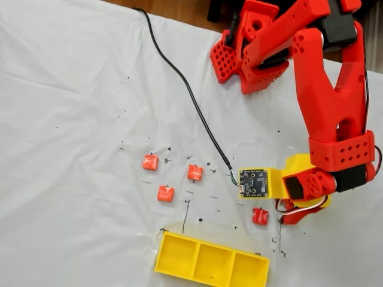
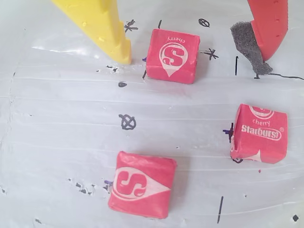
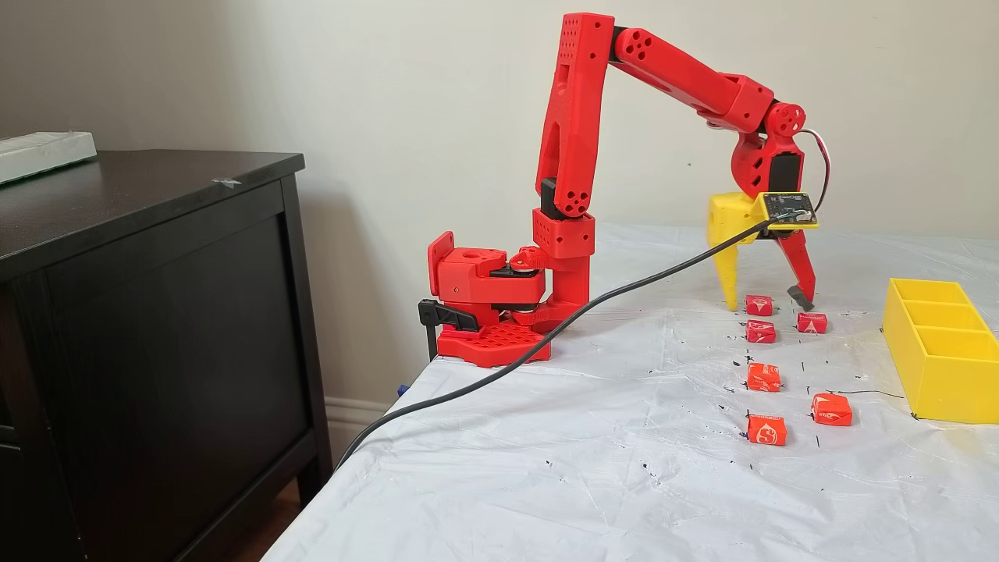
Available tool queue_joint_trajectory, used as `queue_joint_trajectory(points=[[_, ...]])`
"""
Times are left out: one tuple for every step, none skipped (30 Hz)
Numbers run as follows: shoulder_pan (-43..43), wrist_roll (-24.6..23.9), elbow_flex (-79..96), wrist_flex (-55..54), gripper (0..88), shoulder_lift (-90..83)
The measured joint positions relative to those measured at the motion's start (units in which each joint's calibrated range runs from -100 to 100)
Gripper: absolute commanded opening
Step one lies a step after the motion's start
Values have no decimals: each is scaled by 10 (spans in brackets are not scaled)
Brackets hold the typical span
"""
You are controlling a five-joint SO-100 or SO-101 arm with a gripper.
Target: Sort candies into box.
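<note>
The deep red candy should be sorted into the yellow box [image 1: 210, 261], so my gripper should grab it by its opposite side edges next.
My gripper [image 2: 194, 64] is open and lowered to the table, its jaws astride one deep red candy [image 2: 172, 55]. The yellow finger [image 2: 118, 45] is on that candy's left and the red finger with a grey pad [image 2: 254, 47] on its right, neither touching it. Two more deep red candies [image 2: 260, 133] [image 2: 141, 184] lie close by. In a fixed view, the gripper [image 3: 766, 303] stands over the same candy [image 3: 759, 305]. Three orange-red candies [image 1: 150, 162] [image 1: 195, 173] [image 1: 166, 194] lie apart from it. The yellow box [image 1: 210, 261] holds nothing in its three compartments.
A black cable [image 1: 179, 78] runs across the white sheet to the small circuit board [image 1: 254, 182] on the gripper's yellow plate. The arm's red base [image 3: 499, 312] is clamped at the table's edge. A dark cabinet [image 3: 140, 328] stands beside the table.
</note>
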Motion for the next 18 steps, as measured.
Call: queue_joint_trajectory(points=[[0,0,0,0,302,1],[0,1,0,0,299,1],[0,2,0,0,298,1],[0,3,0,0,297,2],[0,3,0,0,295,2],[0,3,0,0,285,2],[0,3,0,0,260,2],[0,3,0,0,199,2],[0,3,0,-1,119,2],[0,3,0,-3,46,2],[0,3,0,-5,2,2],[0,3,0,-9,2,2],[0,3,0,-14,2,2],[0,3,0,-16,2,2],[0,3,0,-18,2,2],[0,3,0,-19,2,2],[0,3,0,-19,2,2],[0,3,0,-19,2,2]])
